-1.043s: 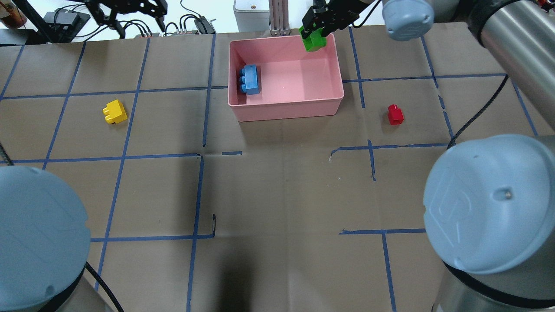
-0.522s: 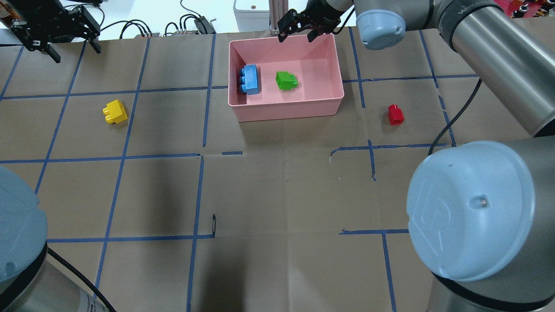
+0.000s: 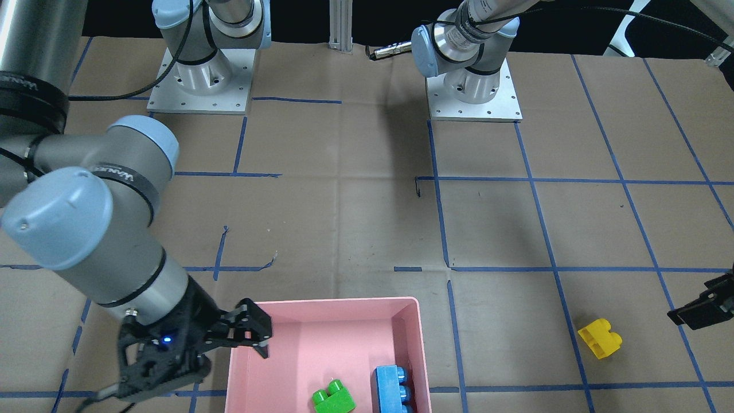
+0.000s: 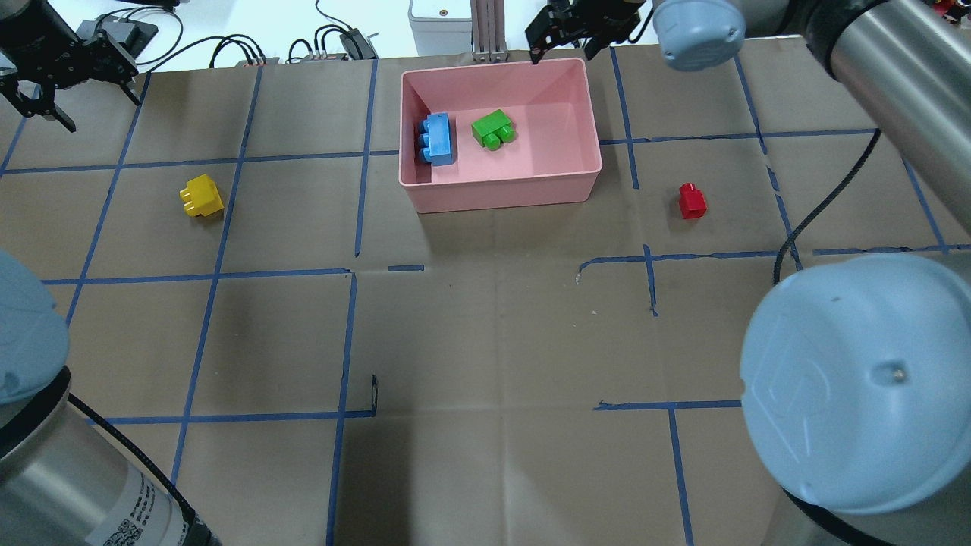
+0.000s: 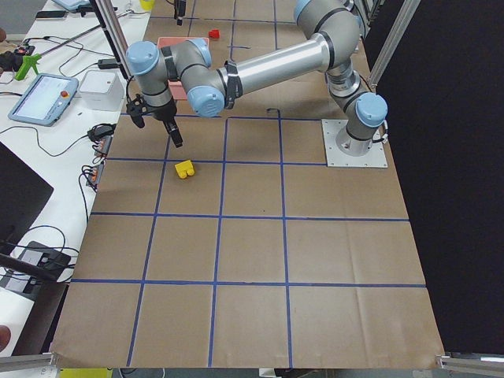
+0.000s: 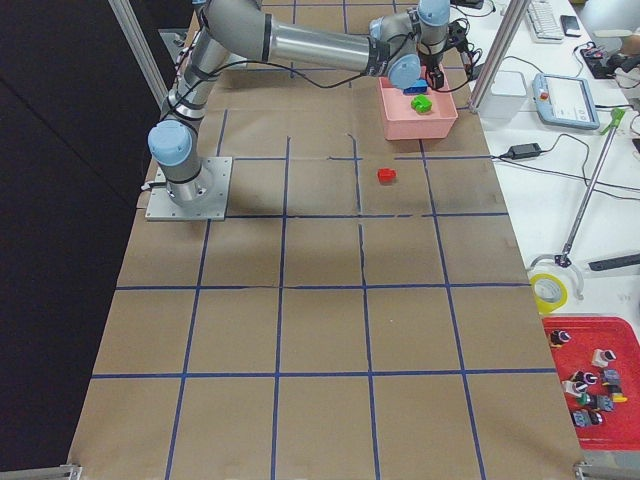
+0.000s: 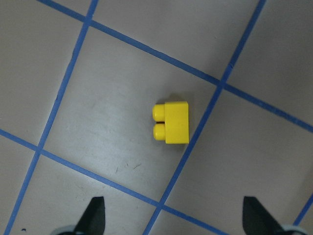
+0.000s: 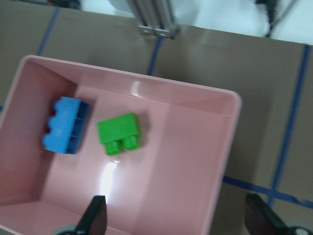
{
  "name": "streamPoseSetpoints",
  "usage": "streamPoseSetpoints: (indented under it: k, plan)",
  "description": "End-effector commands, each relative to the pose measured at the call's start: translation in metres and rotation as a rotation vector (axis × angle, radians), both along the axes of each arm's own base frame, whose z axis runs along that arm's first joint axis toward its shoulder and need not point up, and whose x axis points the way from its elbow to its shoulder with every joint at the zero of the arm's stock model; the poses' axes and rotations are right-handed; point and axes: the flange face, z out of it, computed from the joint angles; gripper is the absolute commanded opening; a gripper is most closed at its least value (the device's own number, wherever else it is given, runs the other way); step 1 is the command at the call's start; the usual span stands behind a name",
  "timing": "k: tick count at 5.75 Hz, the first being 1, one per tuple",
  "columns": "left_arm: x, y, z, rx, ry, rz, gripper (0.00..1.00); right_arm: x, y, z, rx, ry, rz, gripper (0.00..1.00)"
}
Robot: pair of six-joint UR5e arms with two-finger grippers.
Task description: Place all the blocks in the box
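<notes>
The yellow brick needs to go into the pink box [image 3: 327,354], so my left gripper will next grab it across its studs and flat base.
The pink box [image 4: 501,196] stands at the far middle of the table. The light-blue brick [image 4: 437,139] and the green brick [image 4: 492,130] lie inside it, also seen in the right wrist view [image 8: 119,133]. The yellow brick [image 4: 201,196] lies on the table at the left. The red brick [image 4: 692,201] lies right of the box. My right gripper [image 4: 565,47] is open and empty above the box's far rim. My left gripper [image 4: 105,114] is open and empty at the far left. The yellow brick [image 7: 171,122] lies ahead of its fingers.
Brown paper with blue tape lines covers the table [image 4: 485,341]. Cables and a metal post [image 4: 485,30] stand beyond the far edge. Both arm bases [image 3: 473,92] are bolted on the robot's side.
The right gripper opened and let the green brick fall into the box, where it settled beside the blue brick. The left gripper moved left along the far edge.
</notes>
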Motion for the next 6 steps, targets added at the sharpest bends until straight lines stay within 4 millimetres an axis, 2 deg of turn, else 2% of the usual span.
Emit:
streamPoseSetpoints:
  k: [1,2,3,4,5,6]
  plan:
    - [0.008,-0.017,-0.068,0.032,0.015,0.08,0.99,-0.082,0.024,0.035,0.087,0.172,-0.066,1.0]
    - [0.005,-0.026,-0.102,0.028,0.015,0.106,0.99,-0.09,0.032,0.004,0.146,0.198,-0.076,1.0]
    - [0.003,-0.025,-0.139,0.034,0.016,0.126,0.99,-0.098,0.052,-0.038,0.175,0.196,-0.086,1.0]
    - [-0.002,-0.016,-0.172,0.01,0.009,0.126,0.99,-0.098,0.085,-0.066,0.131,0.192,-0.116,1.0]
    - [-0.008,-0.002,-0.202,0.006,0.008,0.125,0.99,-0.105,0.113,-0.104,0.066,0.175,-0.205,1.0]
    - [-0.01,0.003,-0.212,-0.005,0.006,0.125,0.99,-0.122,0.126,-0.131,0.056,0.169,-0.24,1.0]
